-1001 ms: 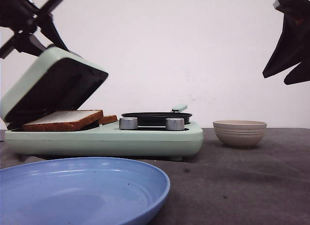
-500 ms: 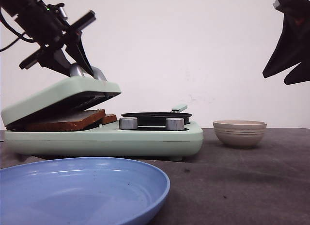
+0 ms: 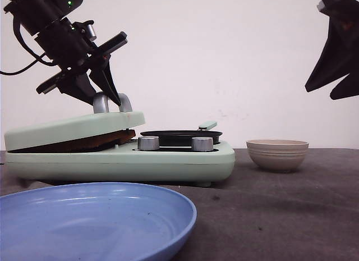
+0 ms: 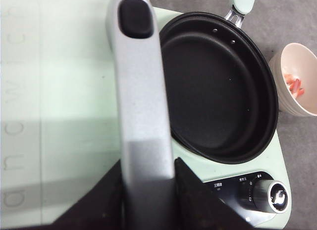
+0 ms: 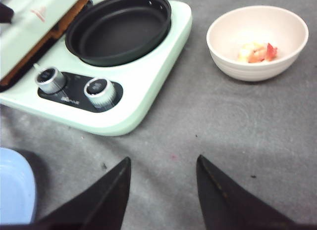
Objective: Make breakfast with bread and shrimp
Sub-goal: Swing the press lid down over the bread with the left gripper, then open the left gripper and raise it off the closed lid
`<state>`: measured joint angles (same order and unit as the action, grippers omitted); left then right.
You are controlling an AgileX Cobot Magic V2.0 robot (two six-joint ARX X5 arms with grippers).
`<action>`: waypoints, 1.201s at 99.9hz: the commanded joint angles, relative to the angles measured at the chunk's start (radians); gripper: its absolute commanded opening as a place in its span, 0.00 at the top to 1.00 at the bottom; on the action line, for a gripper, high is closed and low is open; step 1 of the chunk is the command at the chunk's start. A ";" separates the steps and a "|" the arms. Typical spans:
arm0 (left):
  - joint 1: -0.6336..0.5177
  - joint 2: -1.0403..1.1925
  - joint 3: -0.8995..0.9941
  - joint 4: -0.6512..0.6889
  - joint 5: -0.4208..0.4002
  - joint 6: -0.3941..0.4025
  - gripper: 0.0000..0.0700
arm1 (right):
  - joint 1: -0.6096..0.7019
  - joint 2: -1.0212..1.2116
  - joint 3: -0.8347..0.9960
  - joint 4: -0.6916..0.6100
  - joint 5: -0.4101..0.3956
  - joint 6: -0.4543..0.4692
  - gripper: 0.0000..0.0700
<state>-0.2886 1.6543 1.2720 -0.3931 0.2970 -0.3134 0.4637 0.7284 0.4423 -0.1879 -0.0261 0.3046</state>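
The pale green lid point(image 3: 73, 129) lies on the brown bread crust point(image 3: 106, 140) in the front view and would stay there, so my left gripper lets go next.
The bread point(image 3: 84, 142) lies inside the pale green sandwich maker point(image 3: 168, 160); only a brown crust edge point(image 5: 64, 23) shows under the almost closed lid point(image 3: 73, 128). My left gripper point(image 3: 109, 98) is shut on the lid's silver handle point(image 4: 143, 101), with a black finger pressed against each side of it. Pink shrimp point(image 5: 257, 52) lie in the beige bowl point(image 3: 277, 154), which stands to the right of the machine. My right gripper point(image 5: 163, 163) hangs open and empty, high at the right of the front view point(image 3: 336, 53), over bare grey cloth.
A black round pan point(image 4: 218, 86) sits in the machine's right half, with two silver knobs point(image 5: 49, 79) in front of it. A blue plate point(image 3: 84, 221) lies at the near left. Grey cloth covers the table between the machine, bowl and plate.
The lid has come down from wide open to nearly closed over the bread. My left gripper moved down and to the right with its handle. The right arm has not moved.
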 commanded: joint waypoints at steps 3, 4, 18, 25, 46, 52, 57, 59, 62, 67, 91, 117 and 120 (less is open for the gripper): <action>0.006 0.033 0.003 -0.034 -0.008 0.021 0.99 | 0.005 0.003 0.002 0.004 0.002 0.010 0.65; 0.006 0.033 0.003 -0.034 -0.008 0.021 0.99 | 0.005 0.003 0.002 0.004 0.002 0.010 0.65; 0.006 0.033 0.006 -0.033 0.002 0.018 0.68 | 0.005 0.003 0.002 0.004 0.002 0.009 0.65; 0.006 0.033 0.014 -0.034 0.008 0.014 0.48 | 0.005 0.003 0.002 0.004 0.002 0.010 0.65; 0.006 0.029 0.077 -0.039 0.069 0.010 0.31 | 0.005 0.003 0.002 0.002 0.002 0.010 0.65; 0.006 0.025 0.105 -0.038 0.070 0.013 0.31 | 0.005 0.003 0.002 0.001 0.002 0.010 0.65; 0.006 0.019 0.131 -0.040 0.071 0.020 0.31 | 0.005 0.003 0.002 0.000 0.002 0.009 0.65; 0.006 0.019 0.142 -0.041 0.071 0.023 0.31 | 0.005 0.003 0.002 0.000 0.002 0.009 0.65; 0.006 0.017 0.158 -0.041 0.071 0.027 0.32 | 0.005 0.003 0.002 0.001 0.002 0.009 0.65; 0.006 0.010 0.184 -0.048 0.070 0.040 0.32 | 0.005 0.003 0.002 0.001 0.002 0.008 0.65; 0.007 -0.044 0.257 -0.060 0.060 0.108 0.32 | 0.005 0.002 0.002 0.001 0.002 -0.007 0.65; 0.008 -0.155 0.257 -0.090 0.006 0.155 0.32 | 0.005 0.002 0.002 0.001 0.002 -0.006 0.65; 0.010 -0.167 0.257 -0.090 0.006 0.155 0.32 | 0.005 0.002 0.002 0.000 0.001 -0.006 0.65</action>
<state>-0.2787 1.5009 1.5024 -0.4870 0.3058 -0.1783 0.4641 0.7277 0.4423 -0.1936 -0.0261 0.3035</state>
